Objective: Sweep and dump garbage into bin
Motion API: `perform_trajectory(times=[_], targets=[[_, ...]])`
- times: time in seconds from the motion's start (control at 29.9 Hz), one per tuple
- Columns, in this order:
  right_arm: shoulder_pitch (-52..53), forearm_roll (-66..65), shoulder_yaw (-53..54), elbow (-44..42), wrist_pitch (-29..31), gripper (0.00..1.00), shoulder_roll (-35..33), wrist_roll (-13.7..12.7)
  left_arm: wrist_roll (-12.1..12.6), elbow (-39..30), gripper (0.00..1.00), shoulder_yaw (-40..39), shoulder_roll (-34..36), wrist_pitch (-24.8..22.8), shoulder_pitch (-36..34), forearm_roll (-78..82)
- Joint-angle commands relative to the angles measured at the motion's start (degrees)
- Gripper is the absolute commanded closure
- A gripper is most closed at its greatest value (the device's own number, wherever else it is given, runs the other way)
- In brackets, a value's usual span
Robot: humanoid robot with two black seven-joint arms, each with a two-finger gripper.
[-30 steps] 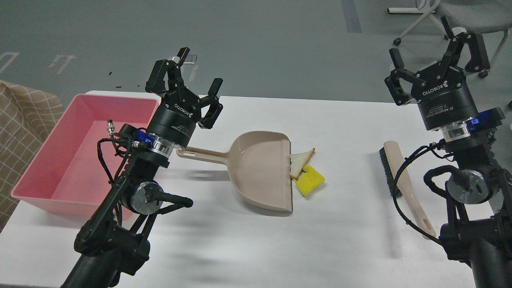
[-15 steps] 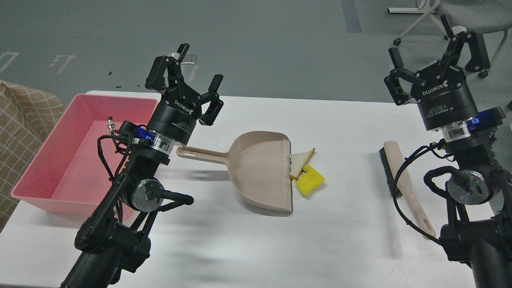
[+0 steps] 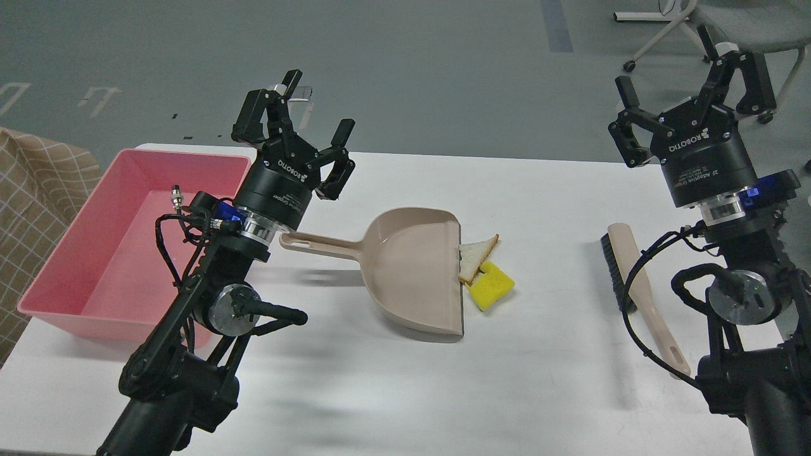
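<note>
The broad scoop of the dustpan is far wider than my open fingers, so my left gripper needs to grab the dustpan by its narrow handle next.
The garbage lies at the dustpan's open right edge: a triangular bread slice with brown crust and a yellow sponge block just below it. The beige dustpan lies flat mid-table, handle pointing left. The pink bin stands at the table's left and looks empty. My left gripper is open and empty, raised above the dustpan handle's end. My right gripper is open and empty, raised at the far right above the brush.
A beige hand brush with black bristles lies on the white table at the right, under my right arm. A checked cloth sits left of the bin. Office chair legs stand on the floor behind.
My left gripper has shifted slightly up. Nothing else has moved.
</note>
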Motion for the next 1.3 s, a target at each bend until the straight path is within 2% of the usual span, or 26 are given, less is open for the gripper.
perform_trajectory(times=[0.0, 0.84, 0.97, 1.17, 1.27], targets=[[-0.2, 0.1, -0.1, 0.0, 0.0, 0.0, 0.0, 0.0, 0.1, 0.0, 0.01, 0.2, 0.0, 0.2, -0.1, -0.1], [-0.6, 0.1, -0.1, 0.3, 0.0, 0.0, 0.0, 0.0, 0.1, 0.0, 0.01, 0.5, 0.0, 0.2, 0.1, 0.0], [-0.6, 0.1, -0.1, 0.1, 0.0, 0.0, 0.0, 0.0, 0.0, -1.8, 0.01, 1.3, 0.0, 0.0, 0.8, 0.8], [-0.2, 0.1, 0.0, -0.7, 0.0, 0.0, 0.0, 0.0, 0.0, -5.0, 0.01, 3.6, 0.0, 1.1, 3.9, 6.2], [-0.4, 0.1, 0.0, -1.7, 0.0, 0.0, 0.0, 0.0, 0.0, -6.9, 0.01, 3.8, 0.0, 1.7, 7.6, 6.8]])
